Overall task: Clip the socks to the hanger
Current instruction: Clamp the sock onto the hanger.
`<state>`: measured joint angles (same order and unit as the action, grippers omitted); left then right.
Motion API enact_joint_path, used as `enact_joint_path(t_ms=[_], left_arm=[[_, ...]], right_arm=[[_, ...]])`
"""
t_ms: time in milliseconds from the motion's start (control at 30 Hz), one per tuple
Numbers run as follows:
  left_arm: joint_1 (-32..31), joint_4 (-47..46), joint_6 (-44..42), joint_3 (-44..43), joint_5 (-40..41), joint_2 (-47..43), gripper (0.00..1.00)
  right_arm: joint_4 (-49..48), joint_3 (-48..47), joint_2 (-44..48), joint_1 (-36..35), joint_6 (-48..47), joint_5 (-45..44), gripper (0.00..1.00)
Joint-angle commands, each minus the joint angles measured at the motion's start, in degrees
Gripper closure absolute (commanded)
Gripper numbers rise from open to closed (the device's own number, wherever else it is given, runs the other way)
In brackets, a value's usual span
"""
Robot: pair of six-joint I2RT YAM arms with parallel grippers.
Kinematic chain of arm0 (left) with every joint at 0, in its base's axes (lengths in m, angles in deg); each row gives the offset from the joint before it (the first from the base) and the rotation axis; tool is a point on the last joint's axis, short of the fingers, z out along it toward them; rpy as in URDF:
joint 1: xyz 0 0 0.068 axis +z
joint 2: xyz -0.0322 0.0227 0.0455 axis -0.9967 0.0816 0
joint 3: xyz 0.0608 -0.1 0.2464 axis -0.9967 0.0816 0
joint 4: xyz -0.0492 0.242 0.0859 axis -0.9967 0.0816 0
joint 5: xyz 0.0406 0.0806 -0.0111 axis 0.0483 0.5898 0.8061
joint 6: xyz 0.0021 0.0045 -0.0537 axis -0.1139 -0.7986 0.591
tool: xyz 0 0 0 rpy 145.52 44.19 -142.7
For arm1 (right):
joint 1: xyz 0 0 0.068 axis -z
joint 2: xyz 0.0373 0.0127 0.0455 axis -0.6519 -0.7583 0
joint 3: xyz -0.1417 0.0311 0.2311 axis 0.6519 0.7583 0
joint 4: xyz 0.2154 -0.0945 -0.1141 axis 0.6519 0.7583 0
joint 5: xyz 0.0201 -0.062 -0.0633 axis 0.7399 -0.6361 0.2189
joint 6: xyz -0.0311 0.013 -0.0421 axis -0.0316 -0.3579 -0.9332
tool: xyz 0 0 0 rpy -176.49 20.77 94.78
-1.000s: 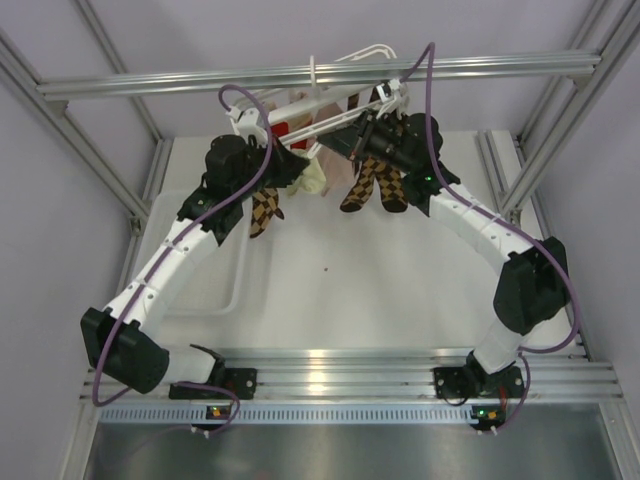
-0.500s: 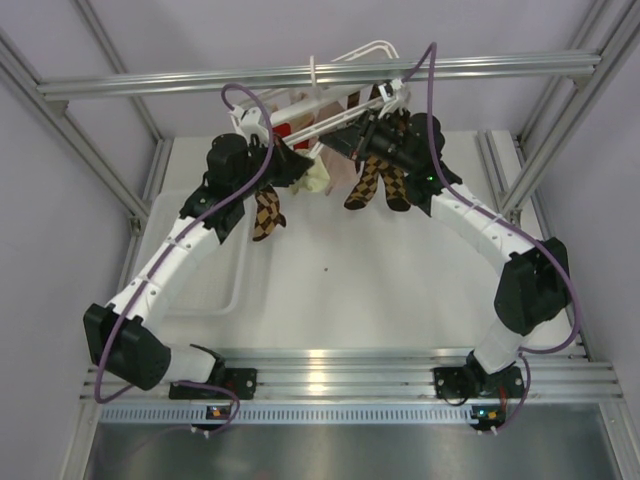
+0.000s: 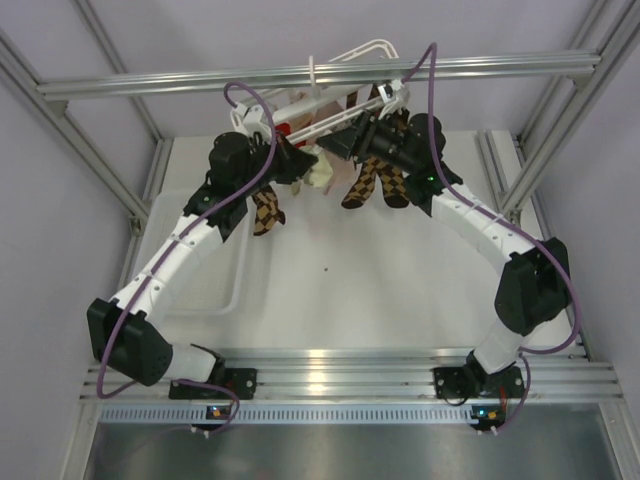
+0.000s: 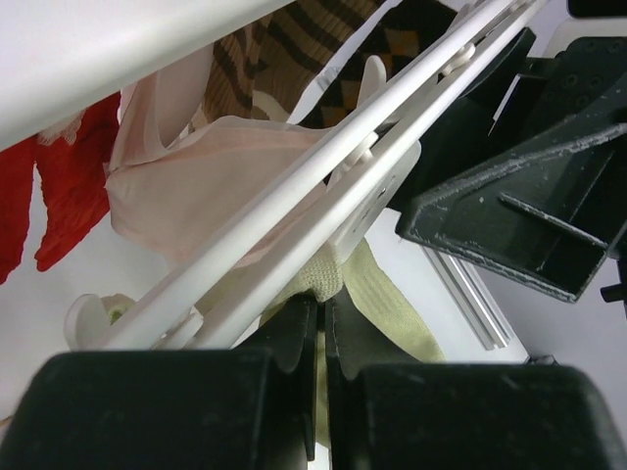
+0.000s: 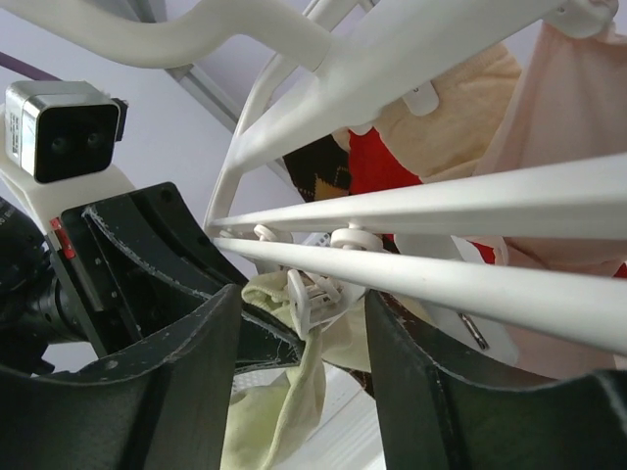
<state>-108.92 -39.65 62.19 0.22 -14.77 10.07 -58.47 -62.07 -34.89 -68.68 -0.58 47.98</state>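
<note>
My left gripper is ready to open now, because the sock's top edge is in the white clip under the hanger bar.
The white hanger (image 3: pixel 330 118) hangs from the top rail, with its bars crossing the left wrist view (image 4: pixel 323 196) and the right wrist view (image 5: pixel 470 211). My left gripper (image 4: pixel 321 308) is shut on a pale cream-yellow sock (image 4: pixel 382 304) and holds its top edge up under a hanger bar. In the top view the sock (image 3: pixel 318 178) shows at that gripper (image 3: pixel 305 168). My right gripper (image 5: pixel 302 304) is open, its fingers on either side of a white clip (image 5: pixel 312 294) that touches the sock (image 5: pixel 284 392). In the top view it (image 3: pixel 345 148) sits at the frame.
Brown argyle socks (image 3: pixel 375 185) and another (image 3: pixel 265 210) hang from the hanger. Red (image 4: pixel 49 196) and pink (image 4: pixel 206 186) socks hang there too. A white tray (image 3: pixel 195 270) lies on the table at left. The aluminium rail (image 3: pixel 300 75) crosses overhead.
My left gripper has moved the cream sock slightly right under the hanger bar. My right gripper has opened.
</note>
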Motion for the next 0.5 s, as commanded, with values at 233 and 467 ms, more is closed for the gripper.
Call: enact_joint_path(t_ms=[233, 467], left_arm=[[0.3, -4.55, -2.16, -2.6, 1.81, 0.41, 1.0], [0.3, -3.05, -3.74, -1.12, 1.72, -0.91, 0.6]], right_arm=[[-2.74, -0.05, 2.27, 1.09, 2.92, 1.6, 0.39], [-1.95, 0.56, 3.5, 1.18, 2.04, 1.78, 0.19]])
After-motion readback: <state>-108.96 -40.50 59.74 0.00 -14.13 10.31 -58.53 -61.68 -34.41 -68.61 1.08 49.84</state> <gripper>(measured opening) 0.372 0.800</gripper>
